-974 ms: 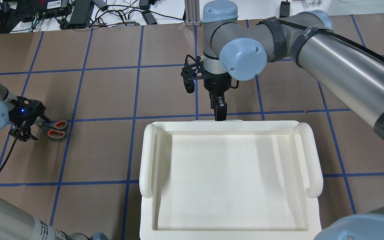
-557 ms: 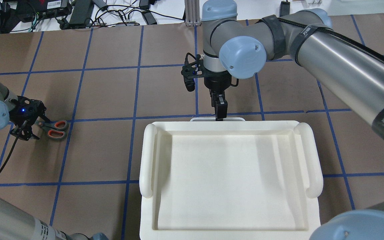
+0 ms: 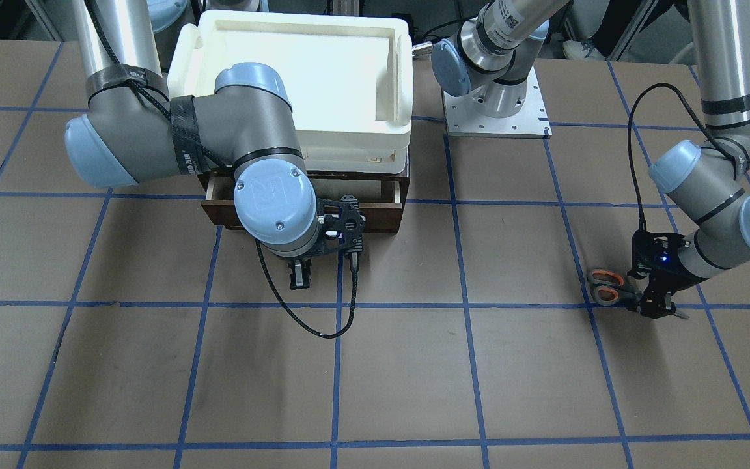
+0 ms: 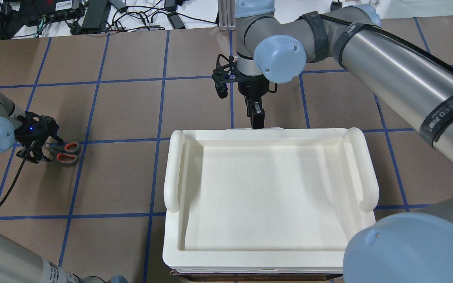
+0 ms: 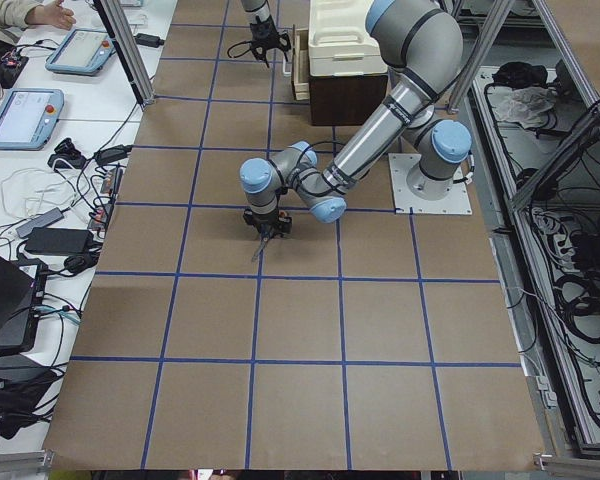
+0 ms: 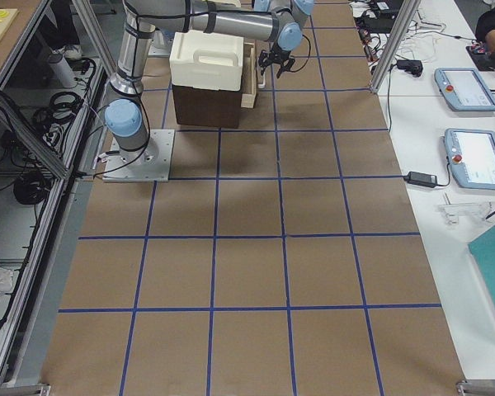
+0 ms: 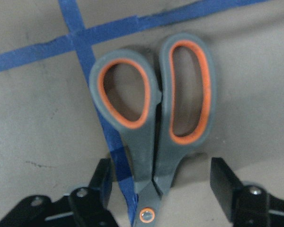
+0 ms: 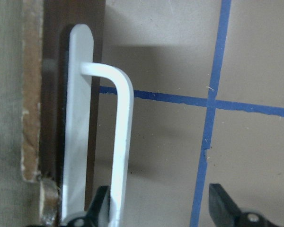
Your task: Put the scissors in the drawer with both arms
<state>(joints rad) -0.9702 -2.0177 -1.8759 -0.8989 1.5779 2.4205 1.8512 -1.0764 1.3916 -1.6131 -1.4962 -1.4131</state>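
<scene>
I should next take the scissors by the grey handles beside the pivot [image 3: 627,296] with my left gripper, to put the scissors in the drawer [image 3: 375,218].
The scissors [image 4: 63,152] lie flat at the table's left, their orange-lined handles pointing right; they also show in the front view [image 3: 606,286]. My left gripper [image 4: 49,149] is open and low over them. In the left wrist view the scissors [image 7: 156,127] lie between the fingers [image 7: 102,182] near the pivot, with gaps on both sides. The dark brown drawer [image 3: 375,218] is pulled out slightly and shows a strip of pale interior. My right gripper [image 4: 257,120] is open around its white bar handle [image 8: 123,142], which lies against one finger [image 8: 102,203].
A stack of white plastic trays [image 4: 173,173] sits on top of the brown cabinet and hides the drawer from above. My right arm's black cable [image 3: 297,319] loops on the table in front of the drawer. A grey base plate [image 3: 531,124] stands beside the cabinet.
My right gripper has moved away from the robot with the drawer handle. The white tray has shifted the same way in the overhead view. My left gripper stays over the scissors.
</scene>
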